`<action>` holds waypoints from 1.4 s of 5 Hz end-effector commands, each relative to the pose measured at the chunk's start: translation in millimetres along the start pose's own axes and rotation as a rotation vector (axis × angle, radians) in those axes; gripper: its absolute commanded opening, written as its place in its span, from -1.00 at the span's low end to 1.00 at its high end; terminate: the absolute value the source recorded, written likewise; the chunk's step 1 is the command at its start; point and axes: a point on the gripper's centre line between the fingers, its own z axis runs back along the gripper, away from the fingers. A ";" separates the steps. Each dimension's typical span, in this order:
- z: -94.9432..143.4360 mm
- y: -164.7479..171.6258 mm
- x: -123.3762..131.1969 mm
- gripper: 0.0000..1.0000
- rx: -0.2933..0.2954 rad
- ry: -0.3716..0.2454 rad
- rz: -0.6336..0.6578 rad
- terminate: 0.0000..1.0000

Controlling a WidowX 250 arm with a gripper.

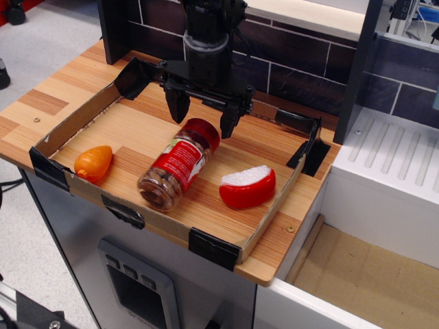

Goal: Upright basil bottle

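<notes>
Next, my gripper grips the basil bottle by its red lid to stand it upright on the bottle's clear base.
The basil bottle lies on its side in the shallow cardboard tray. Its red lid points toward the back and its clear base with brownish contents points toward the front edge. My black gripper is open. It hangs just above the lid end, with one finger on each side of the lid. It does not touch the bottle.
An orange carrot-shaped toy lies at the tray's front left. A red-and-white cheese wedge lies to the right of the bottle. A dark tiled wall rises behind the tray. A white drainer stands to the right.
</notes>
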 end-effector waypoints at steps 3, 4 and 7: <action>-18.4 0.8 -3.4 1.00 0.053 0.001 -0.024 -1.00; -19.9 1.2 -4.5 -1.00 0.051 0.008 -0.023 -1.00; 33.2 22.5 10.6 -1.00 0.026 -0.107 -0.041 -1.00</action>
